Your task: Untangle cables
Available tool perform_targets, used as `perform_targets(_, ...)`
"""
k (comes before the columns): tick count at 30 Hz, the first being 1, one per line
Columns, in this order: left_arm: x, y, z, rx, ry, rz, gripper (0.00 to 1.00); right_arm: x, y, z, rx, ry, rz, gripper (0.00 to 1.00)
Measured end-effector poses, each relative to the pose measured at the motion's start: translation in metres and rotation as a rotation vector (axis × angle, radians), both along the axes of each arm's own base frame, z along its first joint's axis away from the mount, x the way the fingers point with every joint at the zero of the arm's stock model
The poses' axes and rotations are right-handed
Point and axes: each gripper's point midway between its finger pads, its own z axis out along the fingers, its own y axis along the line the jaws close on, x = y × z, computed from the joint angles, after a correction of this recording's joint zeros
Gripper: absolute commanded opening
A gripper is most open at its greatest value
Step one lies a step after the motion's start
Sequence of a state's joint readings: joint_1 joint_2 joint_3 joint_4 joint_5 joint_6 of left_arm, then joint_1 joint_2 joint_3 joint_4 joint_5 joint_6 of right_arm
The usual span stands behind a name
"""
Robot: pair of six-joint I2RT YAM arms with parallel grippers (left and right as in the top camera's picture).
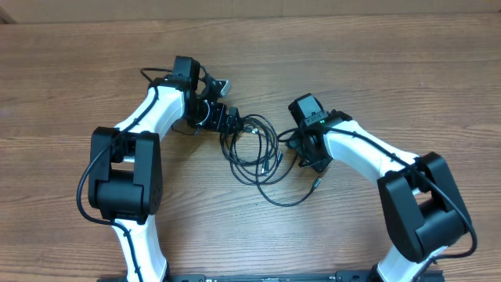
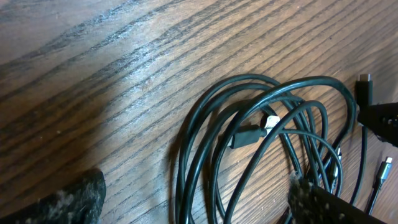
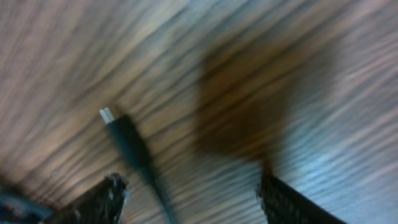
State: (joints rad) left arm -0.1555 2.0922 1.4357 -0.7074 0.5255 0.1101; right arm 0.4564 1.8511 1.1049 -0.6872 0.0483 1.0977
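Note:
The cables should next be picked up by my left gripper at the loop strands at the tangle's outer edge (image 1: 227, 139) (image 2: 200, 171), so the right gripper's side stays free to untangle.
The cables (image 1: 254, 149) lie as a tangle of thin black loops on the wooden table between the two arms. My left gripper (image 1: 232, 122) is at the tangle's upper left edge. In the left wrist view it (image 2: 196, 202) is open, and several strands of the cables (image 2: 249, 134) run between its fingers (image 2: 74, 199) without being pinched. My right gripper (image 1: 311, 155) is at the tangle's right side. In the blurred right wrist view it (image 3: 189, 199) is open, with one cable end and its silver plug tip (image 3: 107, 114) passing close to its left finger (image 3: 99, 199).
The wooden table (image 1: 407, 70) stretches bare around the tangle. A loose plug end (image 1: 316, 182) lies just below the right gripper. Both arms' white links and black bases (image 1: 125, 172) stand at the near edge.

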Motion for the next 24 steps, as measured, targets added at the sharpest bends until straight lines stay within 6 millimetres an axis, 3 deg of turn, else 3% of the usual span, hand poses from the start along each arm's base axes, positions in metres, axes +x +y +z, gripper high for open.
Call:
perform_targets(4, 0.000, 0.001, 0.000, 0.004, 0.000, 0.002, 0.87, -0.001, 0.013, 0.001, 0.066, -0.017, 0.022, 0.66)
perform_targets(7, 0.000, 0.002, -0.001, 0.014, 0.004, 0.009, 0.76, -0.011, 0.022, 0.000, 0.092, 0.004, 0.048, 0.60)
perform_targets(11, 0.000, 0.010, -0.006, 0.063, 0.004, 0.018, 0.73, -0.029, 0.034, -0.001, 0.115, 0.057, 0.088, 0.56)
perform_targets(15, 0.000, 0.018, -0.009, 0.115, 0.007, 0.030, 0.57, -0.046, 0.045, -0.002, 0.132, 0.110, 0.122, 0.46)
perform_targets(20, 0.001, 0.027, -0.012, 0.168, 0.002, 0.040, 0.58, -0.071, 0.053, -0.003, 0.139, 0.191, 0.157, 0.44)
perform_targets(24, 0.003, 0.036, -0.012, 0.222, 0.000, 0.075, 0.69, -0.087, 0.059, -0.003, 0.147, 0.235, 0.185, 0.44)
